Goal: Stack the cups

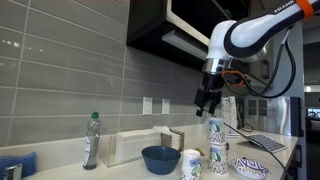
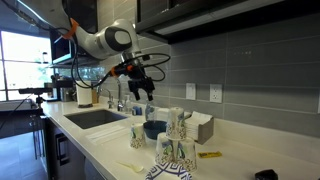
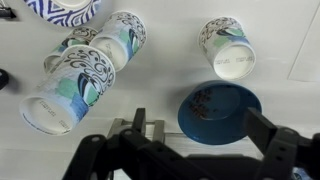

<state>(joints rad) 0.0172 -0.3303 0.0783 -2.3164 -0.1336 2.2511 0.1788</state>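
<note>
My gripper will next take hold of the single cup [image 3: 228, 48] by its top edge from above, to stack it on another cup.
Small white cups with blue-green patterns stand on the white counter. In the wrist view a group of them [image 3: 62, 85] [image 2: 177, 122] is at the left and a single cup [image 3: 228, 48] [image 1: 192, 163] is at the upper right. In both exterior views they stand beside the bowl. My gripper [image 3: 200, 135] is open and empty. It hangs well above the counter [image 1: 208, 100] [image 2: 143, 88], roughly over the dark blue bowl [image 3: 220, 108], and touches nothing.
The dark blue bowl [image 1: 160, 158] [image 2: 153, 130] sits by the cups. A blue-and-white patterned dish [image 1: 250, 167] [image 3: 62, 10] lies near them. A bottle [image 1: 91, 140] and a white box [image 1: 140, 145] stand by the tiled wall. A sink [image 2: 95, 117] is set in the counter.
</note>
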